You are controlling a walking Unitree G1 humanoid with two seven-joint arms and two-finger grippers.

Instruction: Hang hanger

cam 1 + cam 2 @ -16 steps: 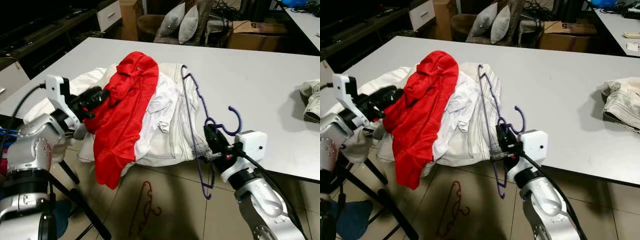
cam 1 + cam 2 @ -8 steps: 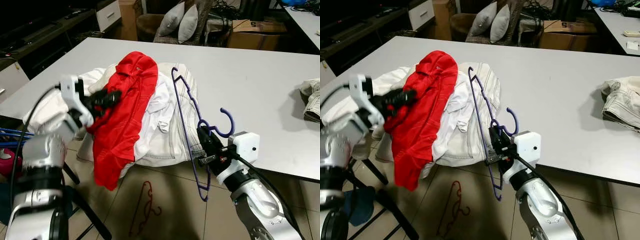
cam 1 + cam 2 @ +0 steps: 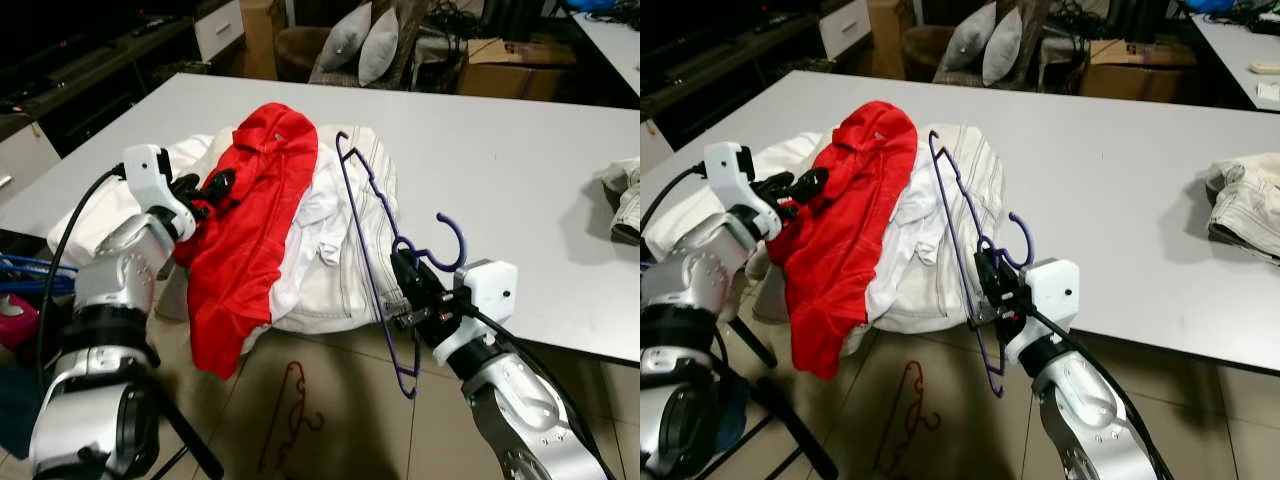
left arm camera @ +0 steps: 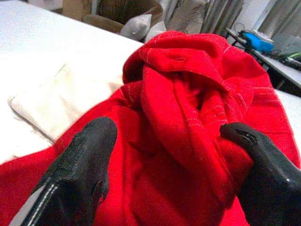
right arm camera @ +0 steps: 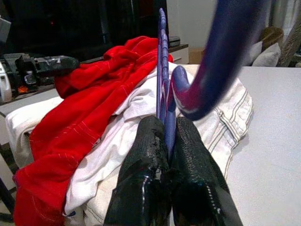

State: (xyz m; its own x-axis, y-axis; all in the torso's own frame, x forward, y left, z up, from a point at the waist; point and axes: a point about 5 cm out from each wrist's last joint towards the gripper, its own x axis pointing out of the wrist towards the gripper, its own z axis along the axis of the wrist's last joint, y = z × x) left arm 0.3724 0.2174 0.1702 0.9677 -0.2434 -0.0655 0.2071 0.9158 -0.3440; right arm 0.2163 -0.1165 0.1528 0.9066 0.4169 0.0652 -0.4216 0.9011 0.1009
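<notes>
The left gripper next needs to pinch the raised fold [image 4: 186,136] of the red garment, since that fold stands up while the rest of the garment hangs slack.
My right gripper [image 3: 408,292] is shut on the neck of a purple hanger [image 5: 162,70] at the table's front edge. The hanger [image 3: 363,232] stands tilted against a pile of white clothes [image 3: 345,270], with its lower end hanging below the edge. A red garment [image 3: 255,230] drapes over the pile's left side and down off the table. My left gripper [image 3: 205,187] is at the red garment's left edge and is open. In the left wrist view its fingers [image 4: 84,155] stand wide apart with a red fold [image 4: 188,122] between them.
The grey table [image 3: 500,140] is bare to the right of the pile, up to a folded light cloth [image 3: 625,200] at its right edge. A red hanger [image 3: 292,410] lies on the floor under the front edge. Black stand legs [image 3: 175,440] cross by my left arm.
My left arm has swung up and inward, bringing its gripper onto the red garment's edge. My right gripper has tilted the purple hanger's top a little leftward over the white pile.
</notes>
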